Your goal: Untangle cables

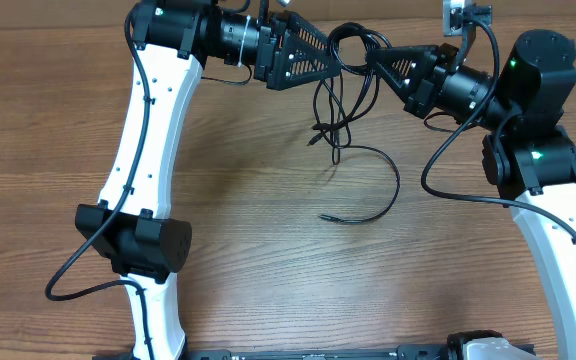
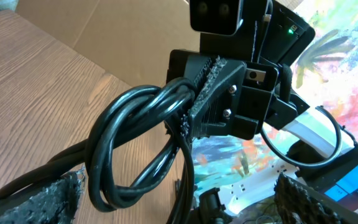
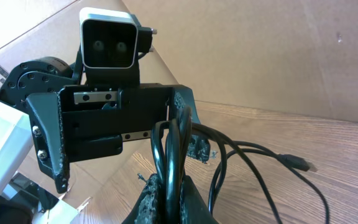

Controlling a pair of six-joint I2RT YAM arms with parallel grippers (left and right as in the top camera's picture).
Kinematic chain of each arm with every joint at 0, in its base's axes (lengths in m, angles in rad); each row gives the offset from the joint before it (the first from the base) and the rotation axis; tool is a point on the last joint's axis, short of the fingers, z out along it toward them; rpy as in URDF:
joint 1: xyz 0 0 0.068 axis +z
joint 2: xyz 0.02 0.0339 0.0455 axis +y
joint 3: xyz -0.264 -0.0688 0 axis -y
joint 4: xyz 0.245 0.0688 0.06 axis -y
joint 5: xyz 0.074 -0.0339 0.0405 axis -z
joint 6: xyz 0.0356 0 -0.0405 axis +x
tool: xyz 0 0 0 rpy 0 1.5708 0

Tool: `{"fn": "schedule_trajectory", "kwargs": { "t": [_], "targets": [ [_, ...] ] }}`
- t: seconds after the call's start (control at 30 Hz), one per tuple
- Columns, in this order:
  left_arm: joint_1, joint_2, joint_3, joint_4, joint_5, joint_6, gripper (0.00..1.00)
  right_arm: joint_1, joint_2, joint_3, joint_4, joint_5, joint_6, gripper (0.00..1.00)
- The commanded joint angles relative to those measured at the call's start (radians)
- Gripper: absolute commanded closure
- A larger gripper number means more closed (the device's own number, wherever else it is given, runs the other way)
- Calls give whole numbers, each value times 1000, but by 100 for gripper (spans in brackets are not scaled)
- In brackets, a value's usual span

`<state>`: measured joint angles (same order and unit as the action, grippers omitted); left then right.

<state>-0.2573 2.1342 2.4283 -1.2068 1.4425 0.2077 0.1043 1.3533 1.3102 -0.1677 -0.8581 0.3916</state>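
My left gripper should hold the cable bundle next, so my right gripper is free to pull pieces of cable and untangle them. My left gripper should grab the bundle by its knotted loop [image 2: 135, 143].
A bundle of black cables [image 1: 340, 104] hangs between my two grippers, above the wooden table [image 1: 268, 230]. Loose strands trail down to the table, and one plug end [image 1: 326, 216] lies there. My right gripper [image 1: 378, 60] is shut on several strands; in the right wrist view the strands [image 3: 241, 155] run up out of its jaws [image 3: 169, 196]. My left gripper [image 1: 330, 58] faces it with its fingers wide apart. In the left wrist view a knotted loop [image 2: 135, 143] sits between the open fingers [image 2: 176, 190], close to the left one.
A brown cardboard wall [image 3: 260, 56] stands behind the table's far edge. A small plug [image 3: 294, 162] hangs on a strand near the right gripper. The arms' own black wiring [image 1: 448, 190] loops beside the right arm and at the lower left [image 1: 78, 285].
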Motion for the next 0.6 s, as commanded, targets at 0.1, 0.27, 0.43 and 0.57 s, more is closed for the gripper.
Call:
{"fn": "schedule_trajectory", "kwargs": {
  "t": [0.1,0.27,0.43,0.57],
  "targets": [
    [-39,-8,15,62,21,-34,0,2,-2,16,10,-53,9,96],
    [-65,-8,15,100,77,-38,0,1,-2,16,10,-52,7,96],
    [-57,-8,15,100,79,-52,2,0,-2,16,10,-47,4,96],
    [-48,-8,15,100,77,-52,44,0,-2,16,9,-41,1,96]
  ]
}}
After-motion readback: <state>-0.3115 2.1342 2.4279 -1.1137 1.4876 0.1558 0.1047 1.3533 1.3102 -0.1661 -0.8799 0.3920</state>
